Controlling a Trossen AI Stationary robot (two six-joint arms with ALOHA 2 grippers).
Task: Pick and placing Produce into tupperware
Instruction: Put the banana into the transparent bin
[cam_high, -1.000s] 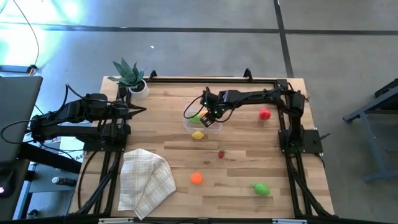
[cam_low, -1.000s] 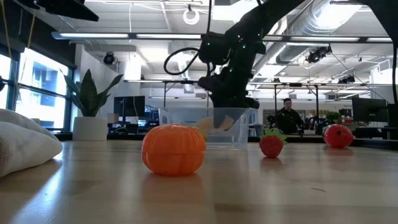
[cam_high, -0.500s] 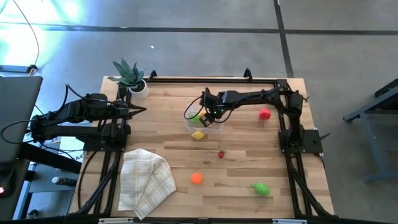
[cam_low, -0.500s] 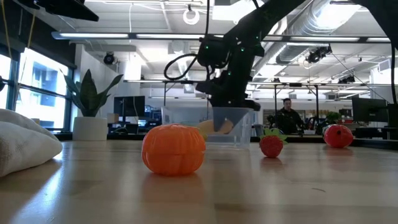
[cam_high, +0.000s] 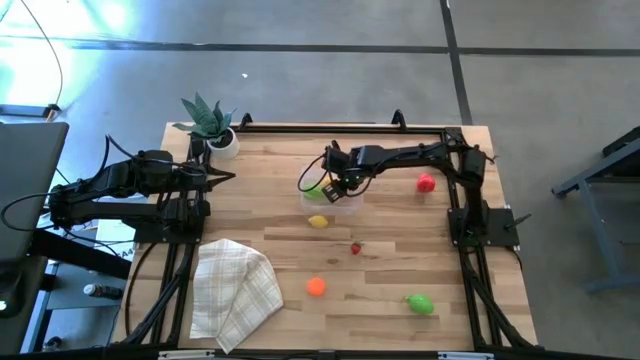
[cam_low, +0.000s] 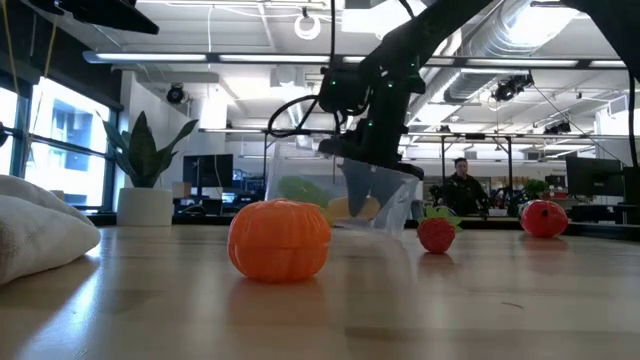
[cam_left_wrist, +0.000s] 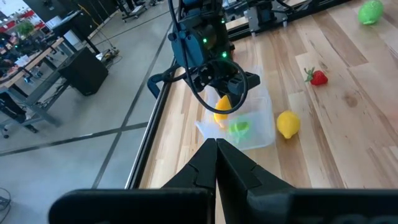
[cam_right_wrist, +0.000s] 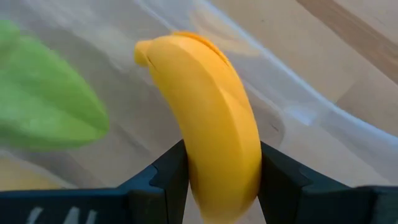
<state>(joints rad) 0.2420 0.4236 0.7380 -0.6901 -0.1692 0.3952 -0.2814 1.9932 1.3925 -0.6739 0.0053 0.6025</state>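
Note:
The yellow banana sits inside the tupperware's sides and would remain there, so it is now time for my right gripper to release it.
My right gripper reaches steeply down into the clear tupperware at the table's far middle and is shut on a yellow banana. A green piece lies in the tupperware beside it. In the low view the tupperware looks tilted. A lemon lies on the table just near of it. My left gripper waits shut, raised over the table's left side. My right gripper pinches the banana across its middle between its two fingers, which come from above and point steeply down. The banana's free end points down into the tupperware. Whether it rests on the floor I cannot tell.
A small strawberry, an orange piece and a green piece lie toward the near edge. A red piece sits at the far right. A checked cloth lies near left, and a potted plant stands at the far left.
My right gripper has rolled slightly while staying in the tupperware with the banana. The tupperware has slid a little toward the table's right edge and now looks tipped in the low view, where the green piece inside now shows.

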